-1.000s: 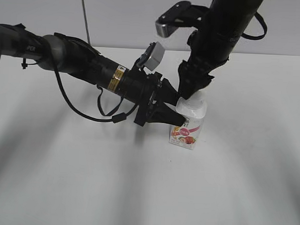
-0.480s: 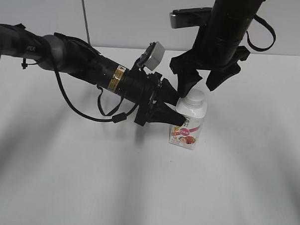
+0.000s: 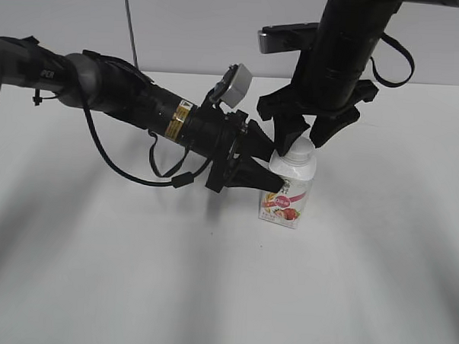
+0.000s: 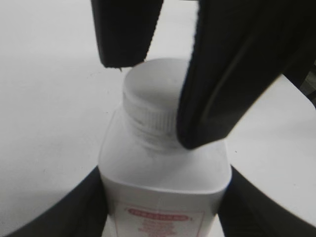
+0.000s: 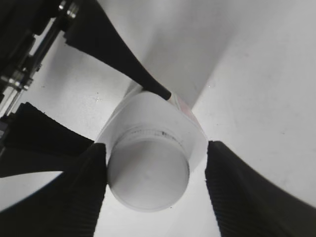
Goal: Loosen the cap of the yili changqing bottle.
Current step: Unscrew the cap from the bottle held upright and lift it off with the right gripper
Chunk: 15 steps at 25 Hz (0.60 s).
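Next, my right gripper grabs the white cap by its round side (image 3: 301, 152), to loosen the cap of the yili changqing bottle (image 3: 289, 197).
The yili changqing bottle (image 3: 289, 197) stands upright on the white table, its red and pink label facing front. My left gripper (image 3: 274, 171) is shut on its body just below the shoulders, one finger on each side; in the left wrist view (image 4: 165, 207) the bottle (image 4: 165, 173) fills the gap between them. The white cap (image 3: 300, 150) sits on the neck. My right gripper (image 3: 300, 143) hangs straight above, open, and straddles the cap. In the right wrist view (image 5: 155, 185) the left finger (image 5: 81, 192) touches the cap (image 5: 148, 173) and the right finger (image 5: 247, 192) stands apart.
The white table (image 3: 118, 274) stretches around the bottle. A thin metal rod (image 3: 130, 27) stands at the back left. The left arm's black cable (image 3: 150, 168) loops down to the table beside the arm.
My right gripper, closed around the cap a second ago, has opened, turned about its wrist and now straddles the cap. The left gripper and bottle have not moved.
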Each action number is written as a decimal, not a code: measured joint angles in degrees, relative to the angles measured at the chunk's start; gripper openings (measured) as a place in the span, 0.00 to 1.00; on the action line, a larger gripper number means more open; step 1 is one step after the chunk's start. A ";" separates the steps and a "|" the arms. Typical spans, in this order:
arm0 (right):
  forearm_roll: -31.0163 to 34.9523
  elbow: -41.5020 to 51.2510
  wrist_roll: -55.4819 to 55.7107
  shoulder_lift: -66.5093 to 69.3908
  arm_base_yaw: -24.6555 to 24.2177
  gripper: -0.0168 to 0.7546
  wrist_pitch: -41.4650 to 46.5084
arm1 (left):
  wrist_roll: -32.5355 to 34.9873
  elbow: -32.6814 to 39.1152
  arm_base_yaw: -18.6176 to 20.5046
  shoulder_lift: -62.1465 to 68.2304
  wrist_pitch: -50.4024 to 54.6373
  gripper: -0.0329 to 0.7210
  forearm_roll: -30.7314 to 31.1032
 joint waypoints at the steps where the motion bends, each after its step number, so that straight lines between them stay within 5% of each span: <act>1: 0.00 0.00 0.00 0.00 0.00 0.63 0.00 | 0.00 0.00 0.00 0.00 0.00 0.58 0.00; 4: 0.14 0.00 -0.15 0.00 0.00 0.52 0.00 | -0.07 0.00 0.00 0.00 0.06 0.58 -0.07; 8: 0.19 0.00 -7.91 0.00 0.00 0.52 0.37 | -0.07 0.00 0.00 0.00 0.06 0.58 -0.07; 15: 0.62 -0.41 -52.33 0.00 0.00 0.52 2.32 | 0.44 0.00 -0.05 0.00 0.06 0.58 0.11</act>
